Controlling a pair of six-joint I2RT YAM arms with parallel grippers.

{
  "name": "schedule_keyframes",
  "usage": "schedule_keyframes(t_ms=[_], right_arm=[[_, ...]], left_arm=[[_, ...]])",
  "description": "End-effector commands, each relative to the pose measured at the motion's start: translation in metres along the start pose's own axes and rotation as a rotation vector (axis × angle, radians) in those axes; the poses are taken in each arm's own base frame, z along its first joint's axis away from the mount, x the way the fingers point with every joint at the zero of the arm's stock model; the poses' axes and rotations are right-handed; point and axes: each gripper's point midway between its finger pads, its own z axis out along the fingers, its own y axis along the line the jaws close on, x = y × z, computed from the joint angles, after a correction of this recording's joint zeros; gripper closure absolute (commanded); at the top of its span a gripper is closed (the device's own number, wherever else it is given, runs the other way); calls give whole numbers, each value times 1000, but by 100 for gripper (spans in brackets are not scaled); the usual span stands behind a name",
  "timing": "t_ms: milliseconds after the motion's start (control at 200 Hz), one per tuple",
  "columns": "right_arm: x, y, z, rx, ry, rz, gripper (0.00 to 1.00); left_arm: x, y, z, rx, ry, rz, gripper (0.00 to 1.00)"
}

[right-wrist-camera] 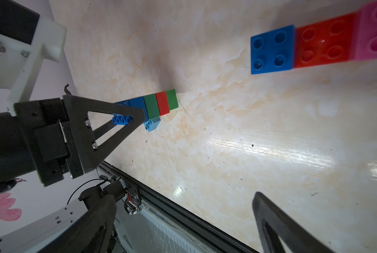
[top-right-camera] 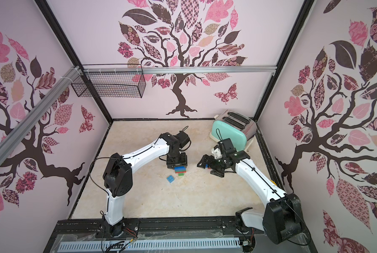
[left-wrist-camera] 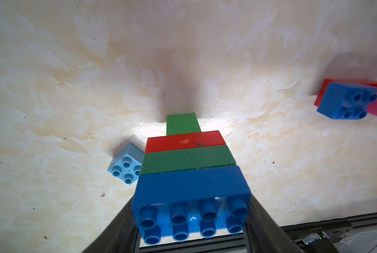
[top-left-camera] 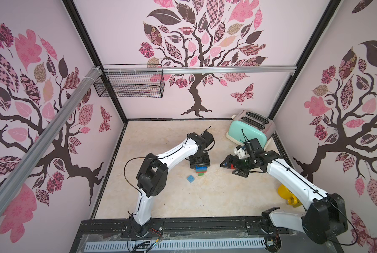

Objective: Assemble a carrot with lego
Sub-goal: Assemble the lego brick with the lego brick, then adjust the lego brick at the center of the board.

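My left gripper opens now, since the carrot's green tip meets its shadow on the tabletop, so if released, the carrot would stay standing.
The carrot (left-wrist-camera: pixel 187 157) is a stack of dark blue, green and red bricks with a small green tip. It stands tip-down on the table in both top views (top-left-camera: pixel 200 170) (top-right-camera: pixel 180 170). My left gripper (left-wrist-camera: pixel 192 201) is shut on its wide blue end, a finger on each side, with the studs facing the wrist camera. A loose light blue lego brick (top-left-camera: pixel 190 178) (left-wrist-camera: pixel 127 167) sits studs-up beside the tip. Joined blue (right-wrist-camera: pixel 272 49), red and pink bricks lie on the table near my right gripper (top-left-camera: pixel 230 169), which stands wide open and holds nothing.
A mint toaster (top-left-camera: pixel 249 129) stands at the back right corner. A yellow mug (top-left-camera: pixel 287 195) sits under the right arm near the right wall. A black wire basket (top-left-camera: pixel 130 83) hangs on the back rail. The black front rail (top-left-camera: pixel 205 225) borders the table.
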Motion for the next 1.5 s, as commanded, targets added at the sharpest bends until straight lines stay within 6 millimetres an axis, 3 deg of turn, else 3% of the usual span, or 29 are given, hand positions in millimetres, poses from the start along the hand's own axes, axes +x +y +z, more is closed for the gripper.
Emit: schedule_keyframes(t_ms=[0, 680, 940, 1035, 1266, 1386, 1496], right_arm=[[-5, 4, -5, 1, -7, -11, 0], [-8, 2, -7, 5, -13, -6, 1], [-8, 1, -6, 5, -11, -4, 1], [-8, 1, -7, 4, -14, -5, 0], [-6, 1, -8, 3, -11, -10, 1], [-6, 1, -8, -2, -12, -11, 0], [-6, 1, -7, -1, -8, -12, 0]], left_arm=[[3, 23, 24, -124, 32, -12, 32], [-10, -1, 1, -30, -33, -10, 19], [-13, -11, -19, 1, -68, -1, 8], [-13, -6, -30, -7, -88, -8, 2], [-5, 23, -65, -33, -183, -66, 2], [11, 44, -70, -45, -189, -98, 2], [29, 60, -62, -41, -173, -123, 2]])
